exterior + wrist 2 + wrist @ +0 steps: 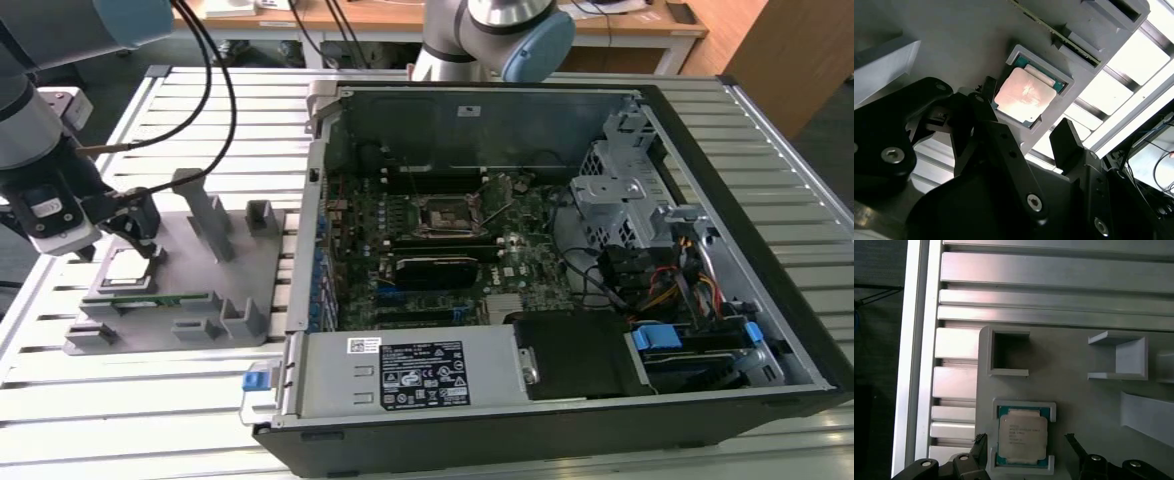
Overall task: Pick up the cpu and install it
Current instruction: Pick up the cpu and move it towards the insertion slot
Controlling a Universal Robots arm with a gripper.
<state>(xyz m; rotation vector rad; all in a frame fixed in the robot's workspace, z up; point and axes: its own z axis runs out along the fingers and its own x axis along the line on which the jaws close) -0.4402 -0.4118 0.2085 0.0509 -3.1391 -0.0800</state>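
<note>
The pocket's raised sides wrap around both ends of the cpu, so my gripper should grab the cpu by its exposed side edges next.
The cpu, a flat square chip with a pale metal top, lies in its pocket on the grey fixture at the exterior view's left. My gripper hangs just above it. In both wrist views the chip sits between my two dark fingers, and the gripper is open, with a gap on each side. The black-framed socket sits on the motherboard inside the open computer case.
A thin green circuit strip lies in the fixture beside the cpu pocket. Upright grey holders rise from the fixture close to my arm. The case wall stands between fixture and motherboard. Cables hang over the slatted table.
</note>
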